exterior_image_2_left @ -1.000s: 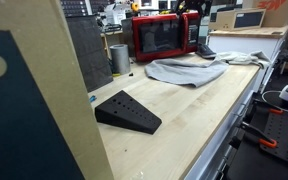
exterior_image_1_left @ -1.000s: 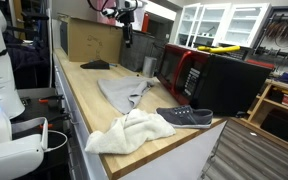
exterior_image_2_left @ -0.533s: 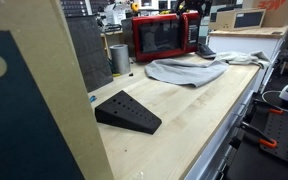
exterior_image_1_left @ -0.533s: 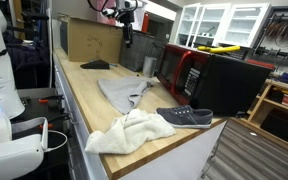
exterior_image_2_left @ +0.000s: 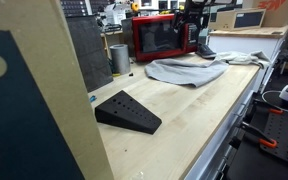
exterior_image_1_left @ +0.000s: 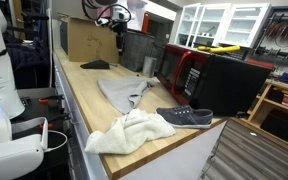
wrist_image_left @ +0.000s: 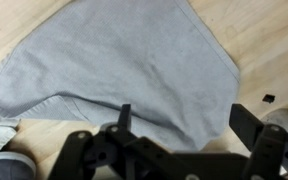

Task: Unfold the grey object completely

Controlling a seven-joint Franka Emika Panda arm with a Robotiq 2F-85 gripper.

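I next need to grab the grey object with my gripper by a loose corner on its side facing the black wedge, to draw it out and unfold it.
The grey object [exterior_image_1_left: 123,92] lies folded on the wooden bench, between a black wedge and a dark shoe. It also shows as a crumpled heap [exterior_image_2_left: 187,70] in front of the red microwave. In the wrist view the grey object [wrist_image_left: 124,60] fills most of the picture, with a fold edge running across its lower left. My gripper [exterior_image_1_left: 119,50] hangs well above the bench, over the far end of the cloth. It is open [wrist_image_left: 187,122], with nothing between its fingers and the cloth far below. In an exterior view my gripper [exterior_image_2_left: 193,35] is before the microwave.
A dark grey shoe [exterior_image_1_left: 185,116] and a fluffy white towel [exterior_image_1_left: 130,132] lie at the bench's near end. A black wedge [exterior_image_2_left: 127,112], a metal cup [exterior_image_2_left: 119,58], a red microwave [exterior_image_2_left: 164,37] and a cardboard box [exterior_image_1_left: 89,38] stand around the cloth.
The gripper has come down and shifted slightly sideways toward the cloth. It stays open. The cloth, shoe and towel have not moved.
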